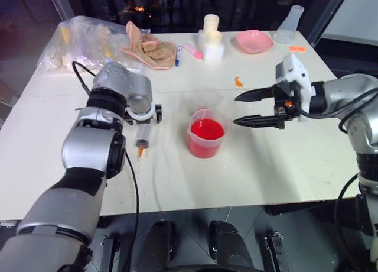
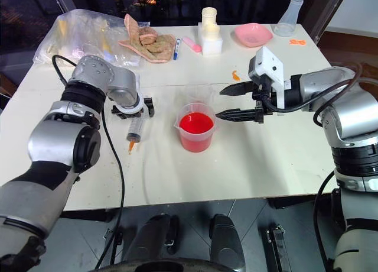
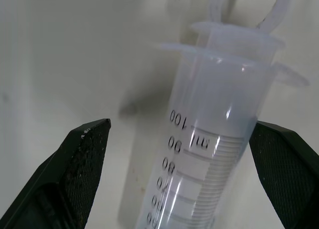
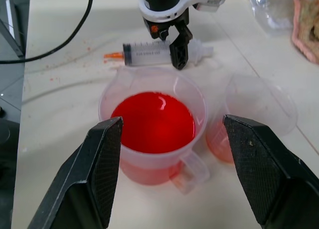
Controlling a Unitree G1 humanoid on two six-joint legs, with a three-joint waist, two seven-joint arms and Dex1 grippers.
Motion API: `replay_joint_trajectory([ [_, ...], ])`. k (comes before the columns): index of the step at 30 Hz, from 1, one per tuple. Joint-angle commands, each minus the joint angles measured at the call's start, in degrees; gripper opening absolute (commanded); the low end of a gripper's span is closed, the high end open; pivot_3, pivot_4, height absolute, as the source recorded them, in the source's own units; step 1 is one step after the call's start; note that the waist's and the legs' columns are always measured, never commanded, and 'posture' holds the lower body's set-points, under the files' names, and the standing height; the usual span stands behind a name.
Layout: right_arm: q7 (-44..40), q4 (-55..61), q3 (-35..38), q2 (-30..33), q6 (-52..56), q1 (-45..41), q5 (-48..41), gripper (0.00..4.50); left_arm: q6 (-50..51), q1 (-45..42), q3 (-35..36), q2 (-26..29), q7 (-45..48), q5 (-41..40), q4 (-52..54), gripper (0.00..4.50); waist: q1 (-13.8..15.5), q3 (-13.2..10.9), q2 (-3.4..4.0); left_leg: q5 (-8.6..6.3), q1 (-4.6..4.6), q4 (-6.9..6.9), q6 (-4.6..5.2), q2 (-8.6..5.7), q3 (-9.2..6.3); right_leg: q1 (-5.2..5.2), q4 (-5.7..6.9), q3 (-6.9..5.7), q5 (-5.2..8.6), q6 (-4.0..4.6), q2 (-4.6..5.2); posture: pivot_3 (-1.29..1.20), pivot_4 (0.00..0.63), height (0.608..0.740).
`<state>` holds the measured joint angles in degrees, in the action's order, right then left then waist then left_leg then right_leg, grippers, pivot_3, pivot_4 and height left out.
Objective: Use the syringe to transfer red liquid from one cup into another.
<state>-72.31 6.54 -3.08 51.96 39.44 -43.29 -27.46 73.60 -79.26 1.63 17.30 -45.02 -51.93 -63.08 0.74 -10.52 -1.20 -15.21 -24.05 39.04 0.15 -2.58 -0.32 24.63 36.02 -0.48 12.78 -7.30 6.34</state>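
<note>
The wings of the syringe's rim spread nearly as wide as my open fingers, so my left gripper next needs to grab the syringe by its narrower body (image 1: 143,131) below the wings.
The syringe (image 2: 134,130) lies flat on the white table (image 2: 266,159), its orange tip (image 2: 130,146) toward the front edge. My left gripper (image 3: 179,127) is open, pointing steeply down, and its fingers (image 3: 75,174) straddle the barrel near the flange. To the right stands the beaker (image 1: 207,133) about half full of red liquid (image 4: 152,122). Just behind it is the colourless clear cup (image 4: 259,107), with a reddish tint low on its wall. My right gripper (image 1: 241,110) hovers open just right of the beaker, pointing at it, holding nothing.
Along the table's back edge are a clear plastic bag (image 1: 82,44), a pink cloth (image 1: 150,50), a blue pen (image 1: 178,54), a white block with a bottle (image 1: 212,38), a pink dish (image 1: 253,41) and a flask (image 1: 290,25). An orange spill spot (image 1: 238,81) lies behind my right gripper.
</note>
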Motion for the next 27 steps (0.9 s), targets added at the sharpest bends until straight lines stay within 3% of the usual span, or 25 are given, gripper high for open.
replay_joint_trajectory([
  [1,0.4,2.1,2.8,1.1,0.2,-0.3,-1.2,3.33,-2.6,-1.6,1.3,-0.7,6.2,7.3,-2.1,4.48,0.0,0.0,0.00,0.00,0.00,0.00,0.00,0.01,0.00,0.00,0.00,0.00,0.00,-0.01,0.00,0.00,0.150,0.740],
  [3,0.6,2.4,2.8,1.6,0.3,-0.1,-1.4,3.33,-4.5,-1.4,1.7,-1.4,9.1,10.8,-3.4,4.48,0.0,0.0,0.01,0.00,0.02,0.00,0.00,0.01,0.00,-0.01,0.01,0.00,-0.01,-0.02,0.00,0.00,0.150,0.740],
  [4,0.6,2.5,2.9,1.7,0.4,0.0,-1.5,3.33,-5.3,-1.3,2.4,-1.7,10.1,12.2,-4.2,3.94,0.0,0.0,0.01,0.00,0.03,0.00,0.00,0.03,0.00,-0.02,0.02,-0.01,-0.01,-0.02,0.00,0.00,0.150,0.740],
  [10,1.0,2.8,3.1,2.4,0.5,0.4,-1.8,3.33,-6.0,-1.9,6.3,-3.3,13.7,18.5,-6.5,2.16,0.0,0.0,0.01,0.00,0.13,0.02,0.01,0.11,0.00,-0.11,0.03,-0.02,-0.05,-0.09,0.08,0.00,0.150,0.740],
  [13,1.0,2.8,3.1,2.6,0.7,0.3,-2.0,3.33,-5.5,-2.7,8.8,-3.7,14.0,20.2,-6.7,1.56,-0.1,0.0,0.01,0.00,0.14,0.02,0.02,0.13,0.00,-0.11,0.05,-0.02,-0.05,-0.09,0.08,0.00,0.150,0.740],
  [17,1.0,2.2,2.9,2.4,0.1,-0.1,-1.5,3.33,-5.7,-3.4,11.7,-3.7,13.2,22.4,-5.9,1.53,0.0,0.0,0.01,0.00,0.15,0.02,0.02,0.15,0.01,-0.11,0.06,-0.02,-0.05,-0.10,0.08,0.00,0.150,0.740],
  [20,1.1,1.9,2.9,2.2,0.0,-0.4,-1.4,3.33,-5.3,-3.7,11.8,-2.7,15.9,24.1,0.5,1.53,0.0,0.0,-0.03,-0.01,0.13,0.02,0.02,0.15,0.00,-0.10,0.05,-0.02,-0.06,-0.10,0.08,0.00,0.150,0.740],
  [24,2.1,1.4,3.4,1.8,-0.3,-0.4,-1.2,3.33,-10.2,1.6,7.2,0.2,25.2,26.3,27.0,1.53,-0.3,0.0,-0.07,0.01,-0.17,0.01,-0.02,0.19,0.00,0.20,0.06,-0.01,-0.06,-0.10,0.07,0.00,0.150,0.740],
  [27,3.5,0.6,4.6,1.8,-1.0,-0.4,-0.9,3.33,-14.9,6.1,9.3,0.6,30.2,25.2,39.9,1.53,-0.2,0.0,-0.03,0.02,-0.44,-0.05,-0.05,0.21,0.02,0.53,0.08,0.03,-0.07,-0.09,0.11,0.00,0.150,0.740],
])
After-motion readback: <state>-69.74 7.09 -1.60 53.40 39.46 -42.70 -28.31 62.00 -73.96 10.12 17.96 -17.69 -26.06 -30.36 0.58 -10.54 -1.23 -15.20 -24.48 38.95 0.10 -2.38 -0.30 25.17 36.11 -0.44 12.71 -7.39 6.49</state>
